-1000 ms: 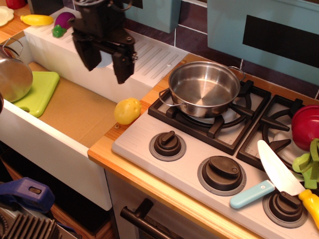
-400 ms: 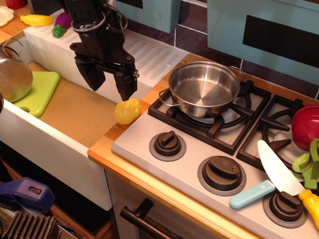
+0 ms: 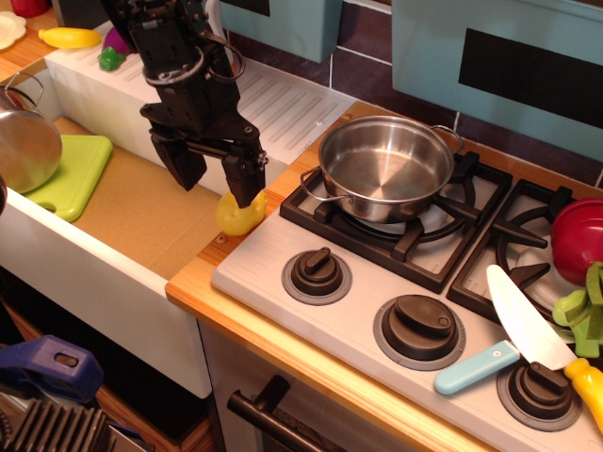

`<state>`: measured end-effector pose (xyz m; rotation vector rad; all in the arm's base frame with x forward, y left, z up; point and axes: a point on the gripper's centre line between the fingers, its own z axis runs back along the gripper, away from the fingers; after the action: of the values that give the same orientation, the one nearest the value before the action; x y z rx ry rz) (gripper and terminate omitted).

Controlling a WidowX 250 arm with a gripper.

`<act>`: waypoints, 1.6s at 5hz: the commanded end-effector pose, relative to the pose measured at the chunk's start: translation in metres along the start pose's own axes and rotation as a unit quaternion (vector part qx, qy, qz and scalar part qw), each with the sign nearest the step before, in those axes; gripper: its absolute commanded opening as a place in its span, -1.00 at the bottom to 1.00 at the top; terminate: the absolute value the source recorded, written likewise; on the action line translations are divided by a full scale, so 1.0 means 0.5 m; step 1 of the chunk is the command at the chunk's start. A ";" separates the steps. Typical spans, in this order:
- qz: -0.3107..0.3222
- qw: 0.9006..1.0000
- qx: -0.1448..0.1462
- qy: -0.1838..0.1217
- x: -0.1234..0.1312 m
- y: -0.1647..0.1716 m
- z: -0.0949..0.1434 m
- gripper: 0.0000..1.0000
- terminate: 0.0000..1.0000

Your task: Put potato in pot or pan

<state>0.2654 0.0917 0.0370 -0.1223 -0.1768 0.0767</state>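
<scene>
I need to put the yellow potato in the pot (image 3: 384, 165), so my gripper should next grab the potato around its rounded body (image 3: 239, 218).
The yellow potato (image 3: 237, 216) sits on the wooden counter edge between the sink and the stove. My black gripper (image 3: 217, 181) hangs just above and to the left of it, jaws open, the right finger (image 3: 247, 181) overlapping the potato's top and the left finger over the sink. It holds nothing. The wide shiny steel pot (image 3: 384, 168) with wire loop handles stands empty on the stove's rear left burner, to the right of the potato.
A green cutting board (image 3: 71, 172) and a rounder steel pot (image 3: 24, 141) are in the sink at left. A yellow banana-like toy (image 3: 68, 38) and a purple eggplant lie on the drainboard. A toy knife (image 3: 509, 334) and a red bowl (image 3: 577, 240) lie at right.
The gripper has come down and slightly right, from above the drainboard to just over the potato. Its jaws stay open. The potato and the pot have not moved.
</scene>
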 end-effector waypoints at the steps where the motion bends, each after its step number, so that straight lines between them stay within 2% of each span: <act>1: -0.001 1.000 -0.008 -0.023 0.004 0.004 -0.014 1.00 -1.00; 3: 0.007 0.999 -0.021 -0.037 0.000 -0.005 -0.040 1.00 -1.00; 4: 0.016 0.999 -0.030 -0.037 0.000 -0.004 -0.047 -1.00 -1.00; 5: 0.017 0.999 -0.032 -0.036 0.000 -0.005 -0.044 -1.00 -1.00; 7: -0.004 0.999 0.045 -0.019 0.033 0.025 0.069 -1.00 -1.00; 8: -0.018 0.996 0.079 -0.034 0.047 0.008 0.131 -1.00 -1.00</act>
<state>0.2762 0.0866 0.0980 0.0277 -0.2222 0.0275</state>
